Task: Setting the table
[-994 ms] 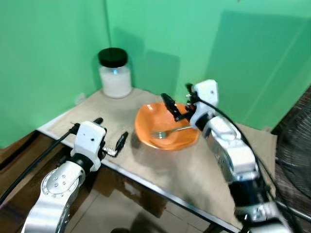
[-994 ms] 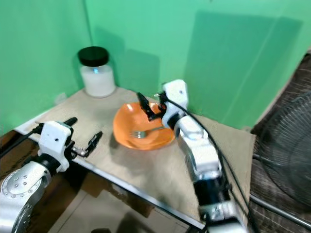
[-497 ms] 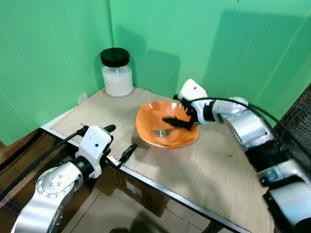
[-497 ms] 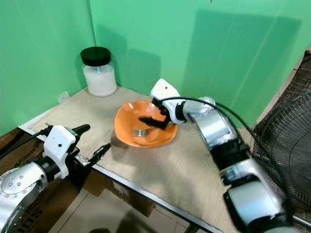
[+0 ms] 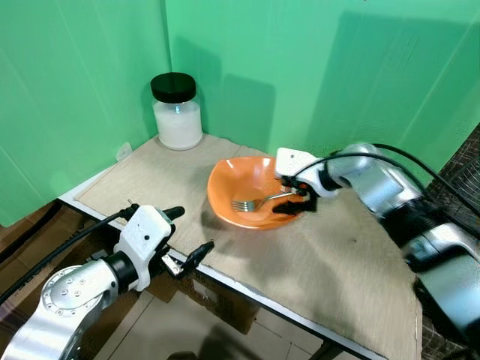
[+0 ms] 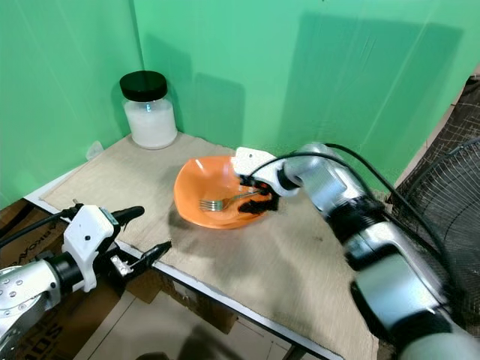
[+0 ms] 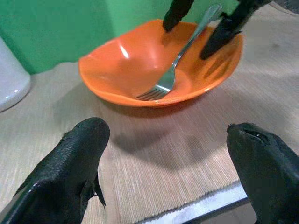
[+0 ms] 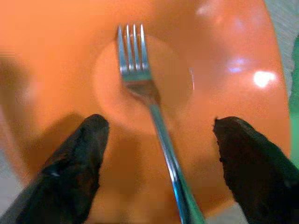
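The fork's pointed teeth are at the bottom of the bowl (image 5: 234, 177), so the robot's right hand needs to grab the fork by its slim handle (image 5: 276, 197) next.
An orange bowl (image 5: 234, 177) stands in the middle of the beige table mat (image 5: 142, 176). A silver fork (image 5: 256, 202) lies in it, tines at the bottom and handle up on the right rim. My right gripper (image 5: 294, 203) is down at that rim, open, with one black finger on each side of the fork handle (image 8: 163, 149) and neither touching it. My left gripper (image 5: 187, 234) hovers open and holding nothing at the table's front edge, pointing at the bowl (image 7: 154, 60).
A white jar with a black lid (image 5: 177, 112) stands at the mat's back left corner. Green walls close the back and left. A wire fan guard (image 6: 450, 172) stands to the right. The metal table edge (image 5: 247, 289) runs along the front.
My right gripper has come down from above the bowl's far side to its right rim, either side of the fork handle. My left gripper has drifted back to the table's front edge.
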Robot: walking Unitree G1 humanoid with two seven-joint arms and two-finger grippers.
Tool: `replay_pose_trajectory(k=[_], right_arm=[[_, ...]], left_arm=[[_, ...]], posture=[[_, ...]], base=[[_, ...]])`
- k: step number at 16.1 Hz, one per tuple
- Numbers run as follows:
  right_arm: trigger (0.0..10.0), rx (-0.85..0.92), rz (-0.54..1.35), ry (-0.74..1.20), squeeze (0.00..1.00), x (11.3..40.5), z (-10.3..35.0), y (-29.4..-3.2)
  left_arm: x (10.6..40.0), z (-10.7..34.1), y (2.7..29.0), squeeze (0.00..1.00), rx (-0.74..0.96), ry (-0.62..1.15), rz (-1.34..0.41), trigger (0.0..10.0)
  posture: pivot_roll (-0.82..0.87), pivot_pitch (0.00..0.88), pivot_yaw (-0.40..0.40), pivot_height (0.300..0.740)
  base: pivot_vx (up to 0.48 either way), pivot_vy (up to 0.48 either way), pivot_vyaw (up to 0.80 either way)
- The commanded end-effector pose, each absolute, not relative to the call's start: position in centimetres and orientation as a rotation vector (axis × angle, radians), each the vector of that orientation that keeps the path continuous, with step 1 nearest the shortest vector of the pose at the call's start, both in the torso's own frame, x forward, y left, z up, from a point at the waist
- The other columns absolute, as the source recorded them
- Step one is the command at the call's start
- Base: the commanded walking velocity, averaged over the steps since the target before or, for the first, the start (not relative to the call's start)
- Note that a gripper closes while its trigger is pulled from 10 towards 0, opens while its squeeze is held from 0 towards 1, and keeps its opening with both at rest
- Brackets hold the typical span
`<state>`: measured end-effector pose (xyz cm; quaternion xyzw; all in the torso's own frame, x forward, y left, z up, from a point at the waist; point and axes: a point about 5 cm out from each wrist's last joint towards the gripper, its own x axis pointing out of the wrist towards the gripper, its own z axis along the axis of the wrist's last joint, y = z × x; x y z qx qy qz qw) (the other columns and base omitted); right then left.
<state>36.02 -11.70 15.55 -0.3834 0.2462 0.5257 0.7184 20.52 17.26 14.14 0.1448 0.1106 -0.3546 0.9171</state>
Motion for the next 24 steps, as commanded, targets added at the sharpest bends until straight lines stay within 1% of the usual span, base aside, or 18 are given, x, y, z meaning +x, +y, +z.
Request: replay_pose_trajectory(k=[1,2,4,5,8,11,21,24], right_arm=[[1.2,-0.852,1.14,0.534,0.0,36.5,16.1,-11.8],[1.1,-0.845,1.142,0.552,0.0,36.6,15.8,-11.8],[0.1,-0.798,1.148,0.593,0.0,36.6,15.2,-11.7],[0.0,-0.772,1.133,0.607,0.0,36.7,14.9,-11.6],[0.0,-0.743,1.044,0.632,0.0,37.2,14.2,-11.7],[0.0,-0.721,0.993,0.644,0.0,37.5,13.8,-11.7],[0.0,-0.754,1.029,0.704,0.0,37.1,12.8,-11.8],[0.0,-0.766,1.056,0.698,0.0,37.0,12.8,-11.5]], left_arm=[[20.4,14.2,17.0,0.0,0.304,0.232,-0.748,10.0],[20.4,14.2,16.9,0.0,0.303,0.232,-0.75,10.0],[20.4,14.2,16.9,0.0,0.295,0.23,-0.748,10.0],[20.4,14.3,16.8,0.0,0.289,0.229,-0.748,10.0],[20.4,14.1,16.9,0.0,0.287,0.234,-0.746,10.0],[20.5,14.2,17.0,0.0,0.29,0.233,-0.746,10.0],[20.4,14.1,16.8,0.0,0.29,0.24,-0.764,10.0],[20.0,14.3,16.6,0.0,0.271,0.254,-0.805,10.0]], posture=[[0.16,0.0,-0.029,0.74],[0.16,0.0,-0.03,0.74],[0.16,0.0,-0.032,0.74],[0.16,0.0,-0.034,0.74],[0.16,0.0,-0.035,0.74],[0.16,0.0,-0.037,0.74],[0.17,0.0,-0.038,0.74],[0.17,0.0,-0.037,0.74]], base=[[0.0,0.0,0.0],[0.0,0.0,0.0],[0.0,0.0,0.0],[0.0,0.0,0.0],[0.0,0.0,0.0],[0.0,0.0,0.0],[0.0,0.0,0.0],[0.0,0.0,0.0]])
